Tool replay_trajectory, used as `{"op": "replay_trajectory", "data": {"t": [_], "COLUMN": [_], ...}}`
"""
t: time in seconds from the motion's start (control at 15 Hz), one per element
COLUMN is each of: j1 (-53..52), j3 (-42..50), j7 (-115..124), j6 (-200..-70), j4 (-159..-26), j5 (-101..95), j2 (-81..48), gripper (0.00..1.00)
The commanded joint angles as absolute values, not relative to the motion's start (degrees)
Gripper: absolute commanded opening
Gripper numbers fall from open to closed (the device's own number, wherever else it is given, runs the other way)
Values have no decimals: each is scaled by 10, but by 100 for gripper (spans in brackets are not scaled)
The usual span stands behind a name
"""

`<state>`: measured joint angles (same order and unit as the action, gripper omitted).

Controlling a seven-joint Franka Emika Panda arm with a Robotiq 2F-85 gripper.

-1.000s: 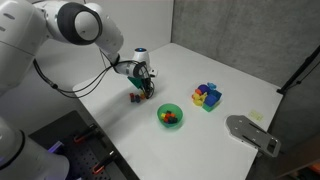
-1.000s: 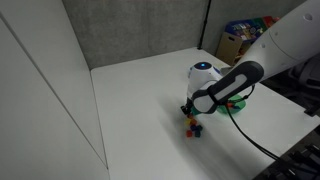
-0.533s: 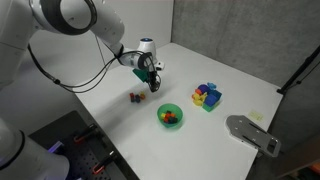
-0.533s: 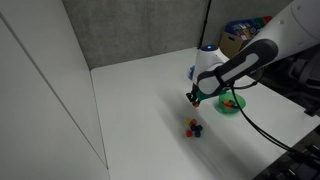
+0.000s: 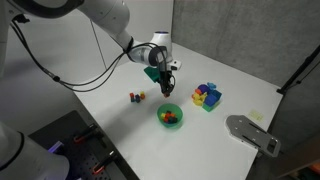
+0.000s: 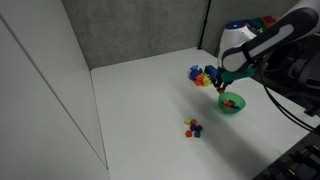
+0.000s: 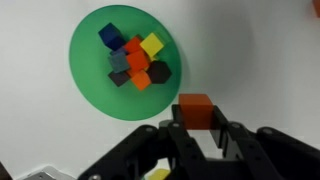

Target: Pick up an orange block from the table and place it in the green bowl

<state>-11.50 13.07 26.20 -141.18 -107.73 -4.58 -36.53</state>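
The orange block hangs outside the bowl's rim, and if I opened now, it would drop onto the table. The block moves toward the bowl next, before my gripper releases it.
My gripper (image 7: 198, 123) is shut on the orange block (image 7: 196, 108), a tiny cube held between the two fingers. In the wrist view the block hangs just outside the rim of the green bowl (image 7: 92, 62), to its lower right. The bowl holds several small blocks, orange, blue, yellow and dark ones. In both exterior views the gripper (image 5: 167, 86) (image 6: 222, 86) hovers above the table, just behind and above the bowl (image 5: 160, 117) (image 6: 240, 104). The held block shows there as a small orange cube at the fingertips.
A few tiny blocks (image 5: 135, 97) (image 6: 193, 126) lie on the white table away from the bowl. A pile of yellow, blue and magenta blocks (image 5: 207, 96) (image 6: 202, 75) sits beside the bowl. A grey flat fixture (image 5: 250, 132) lies near the table edge.
The gripper has risen from the tiny blocks on the table and travelled across to the green bowl, carrying the orange block.
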Motion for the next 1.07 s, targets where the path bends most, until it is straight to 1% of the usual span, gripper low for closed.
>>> {"op": "replay_trajectory", "data": {"t": [0.0, 0.07, 0.13, 0.2, 0.27, 0.33, 0.6, 0.67, 1.0], "j1": [-91, -86, -80, -76, -72, -67, -53, -49, -21], "j3": [147, 151, 153, 154, 154, 153, 140, 136, 100], "j7": [263, 264, 263, 262, 260, 256, 231, 220, 138], "j6": [-1408, -1407, -1406, -1406, -1406, -1406, -1399, -1395, -1329], "j4": [-1125, -1132, -1139, -1145, -1151, -1157, -1184, -1192, -1235], "j5": [-78, -84, -87, -90, -91, -89, -80, -77, -63], "j2": [-331, -329, -328, -326, -323, -317, -275, -258, -150], "gripper": [10, 11, 20, 56, 56, 62, 94, 99, 100]}}
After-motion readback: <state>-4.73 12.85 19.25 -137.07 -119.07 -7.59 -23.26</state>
